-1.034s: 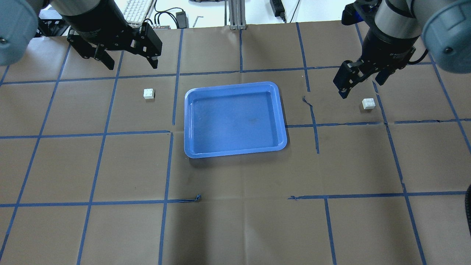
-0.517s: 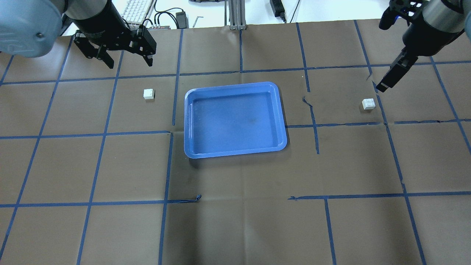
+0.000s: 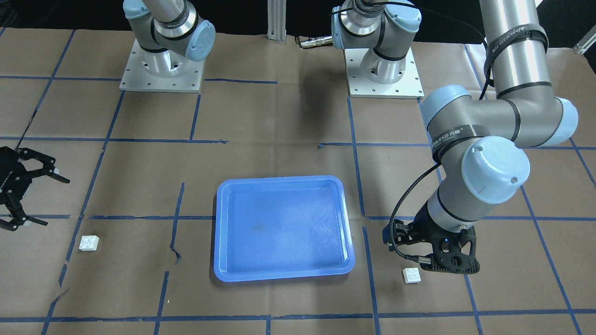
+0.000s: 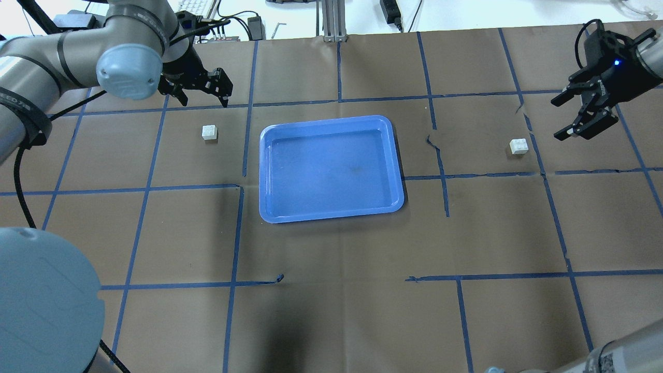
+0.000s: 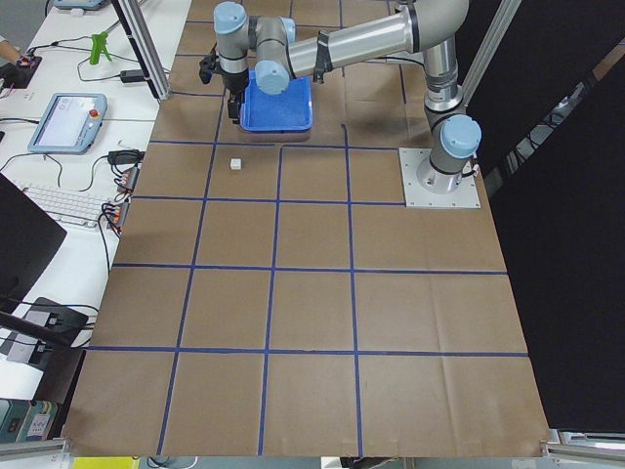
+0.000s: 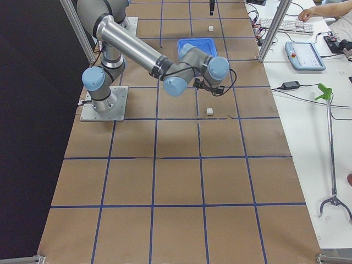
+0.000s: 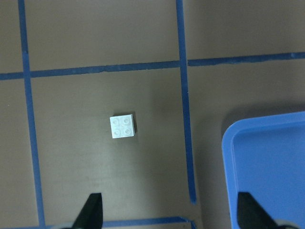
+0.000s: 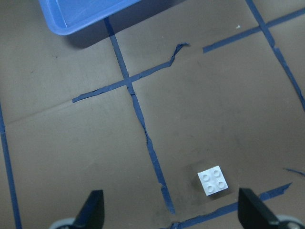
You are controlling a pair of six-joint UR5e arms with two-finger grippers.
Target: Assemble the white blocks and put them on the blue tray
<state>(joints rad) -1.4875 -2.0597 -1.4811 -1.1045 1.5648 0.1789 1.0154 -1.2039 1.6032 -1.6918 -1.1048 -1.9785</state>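
Observation:
My right gripper grabs the white block by its sides below the studs next, to assemble it with its partner on the blue tray (image 3: 283, 228) (image 8: 86, 12).
The blue tray (image 4: 331, 171) lies empty mid-table; it also shows in the front view (image 3: 284, 228). One white block (image 4: 209, 132) sits left of the tray and shows in the left wrist view (image 7: 122, 127). My left gripper (image 4: 203, 98) hovers open just beyond it, empty. The other white block (image 4: 518, 146) sits far right of the tray and shows in the right wrist view (image 8: 212, 181). My right gripper (image 4: 557, 120) is open and empty, just right of that block. In the front view the right gripper (image 3: 52, 201) is off to the left of the block (image 3: 88, 243).
Brown paper with blue tape lines covers the table. A torn tape strip (image 4: 437, 150) lies between the tray and the right block. My left arm's elbow (image 4: 41, 300) looms at the lower left. The arm bases (image 3: 160, 70) stand at the robot's side.
My right gripper has swung away to the right of its block and turned. My left arm has folded differently, its gripper shifting slightly right. Both blocks and the tray have stayed put.

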